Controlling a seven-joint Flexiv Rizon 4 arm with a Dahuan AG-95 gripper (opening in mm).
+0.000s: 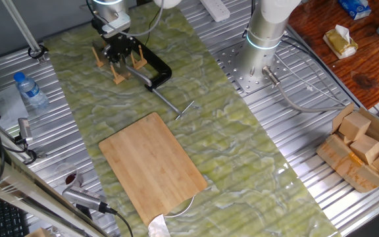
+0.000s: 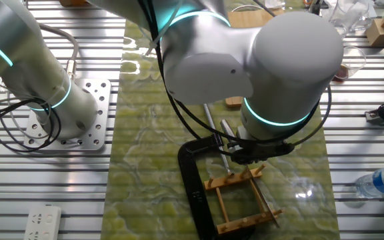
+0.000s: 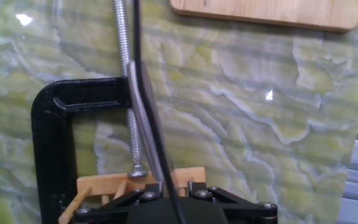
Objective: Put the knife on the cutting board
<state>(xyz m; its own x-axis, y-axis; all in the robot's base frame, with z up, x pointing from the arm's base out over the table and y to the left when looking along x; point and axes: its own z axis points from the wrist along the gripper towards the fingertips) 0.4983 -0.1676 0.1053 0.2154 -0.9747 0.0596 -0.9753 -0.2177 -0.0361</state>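
Note:
My gripper grabs the knife by the base of its handle next. Then it moves the knife onto the cutting board (image 1: 153, 164).
The knife (image 3: 146, 124) stands on edge in the small wooden peg rack (image 3: 104, 186), and the hand view shows its grey handle beside the clamp's threaded rod. My gripper (image 3: 171, 185) is just above the rack with one finger on each side of the blade. The jaws stand apart, and a gap shows beside the blade. In one fixed view the gripper (image 1: 119, 49) hides the knife at the mat's far left end. The bamboo cutting board (image 1: 153, 164) lies flat well away from it and shows at the top edge of the hand view (image 3: 266, 12).
A black C-clamp (image 1: 155, 71) lies against the rack (image 1: 117, 66), its rod pointing towards the board. A water bottle (image 1: 30, 91) lies left of the mat. A cardboard box of wooden blocks (image 1: 364, 148) sits at the right. The arm's base (image 1: 265, 39) stands beside the mat.

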